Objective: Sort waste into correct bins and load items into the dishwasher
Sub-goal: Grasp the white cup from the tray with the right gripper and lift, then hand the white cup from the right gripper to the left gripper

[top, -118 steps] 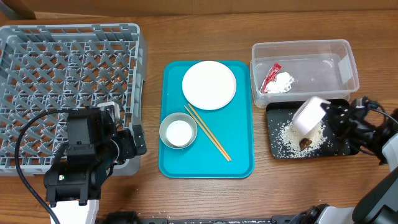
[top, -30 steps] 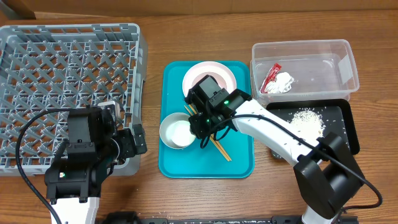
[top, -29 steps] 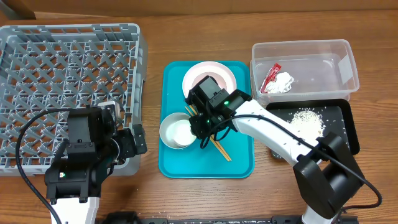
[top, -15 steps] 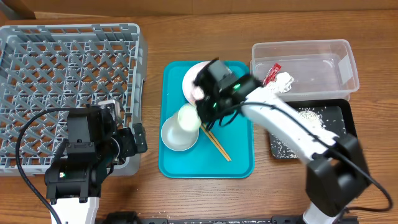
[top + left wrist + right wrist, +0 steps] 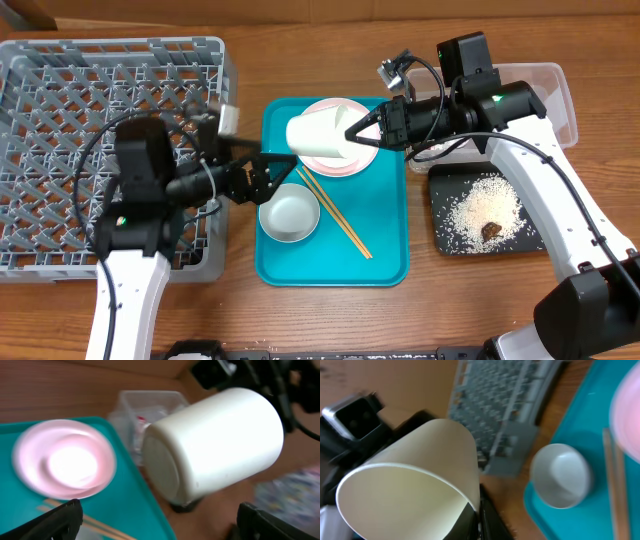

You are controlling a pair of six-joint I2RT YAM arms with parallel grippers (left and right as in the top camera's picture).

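My left gripper grabs the white cup by its base end (image 5: 298, 135) (image 5: 168, 465) next, to load the cup rim-first into the dish rack.
My right gripper (image 5: 365, 128) is shut on the rim of the small white cup (image 5: 318, 135) and holds it on its side above the pink plate (image 5: 352, 160) on the teal tray. The right wrist view shows the cup (image 5: 415, 485) pinched at the gripper (image 5: 477, 510). My left gripper (image 5: 262, 172) is open and empty just left of the cup, and its wrist view shows the cup's base (image 5: 215, 450) ahead of the gripper (image 5: 160, 525). The grey bowl (image 5: 289, 212) and chopsticks (image 5: 335, 215) lie on the tray. Rice and a brown lump (image 5: 491, 229) lie in the black tray (image 5: 540, 240).
The grey dish rack (image 5: 100, 120) fills the left side. The clear tub (image 5: 540, 90) stands at the back right, partly under my right arm, which hides its contents. The teal tray (image 5: 385, 260) sits in the middle.
My right gripper has lifted the cup from inside the grey bowl to above the plate, turned on its side. My left arm has swung from the rack's front out over the tray toward the cup.
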